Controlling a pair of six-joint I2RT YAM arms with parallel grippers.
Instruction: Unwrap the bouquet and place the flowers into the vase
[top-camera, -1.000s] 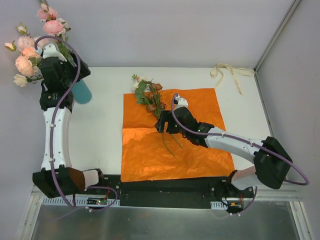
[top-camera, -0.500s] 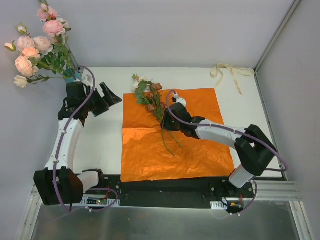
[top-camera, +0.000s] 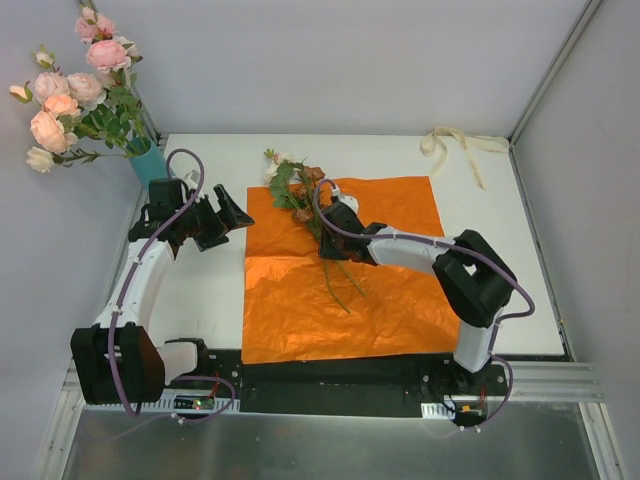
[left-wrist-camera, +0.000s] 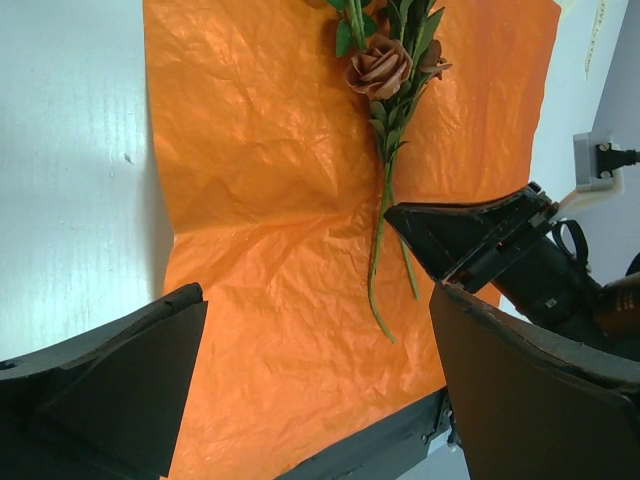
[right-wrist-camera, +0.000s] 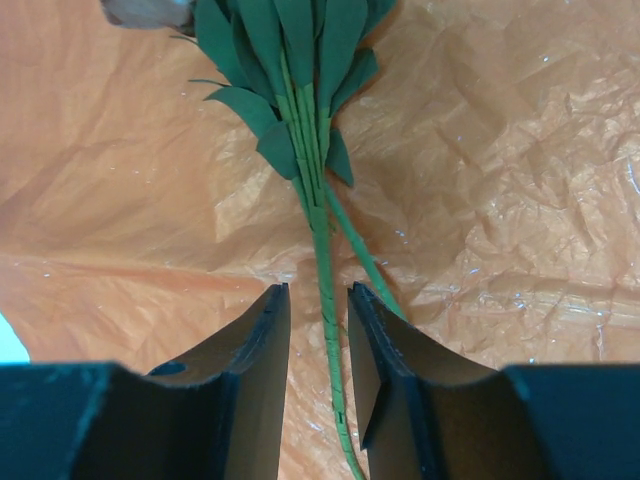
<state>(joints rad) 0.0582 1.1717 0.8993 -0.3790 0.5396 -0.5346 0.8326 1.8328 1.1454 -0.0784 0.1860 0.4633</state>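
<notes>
My right gripper would leave the green stem on the orange paper if I lifted it now, because its fingers are apart around the stem.
The teal vase stands at the far left with pink and peach flowers in it. The bouquet lies unwrapped: its orange paper is spread flat, and brownish and cream flowers lie on its top left part. My right gripper is low over their stems. In the right wrist view its jaws are narrow but open, with one green stem between them and a gap on each side. My left gripper hangs wide open and empty at the paper's left edge. In the left wrist view a brown rose shows.
A cream ribbon lies at the far right corner of the white table. The right arm stretches across the paper. Grey walls close the table on three sides, and the black front rail borders the paper's near edge.
My left arm has left the vase and swung toward the paper, gripper open. My right gripper has come down to the stems and narrowed its jaws round one stem.
</notes>
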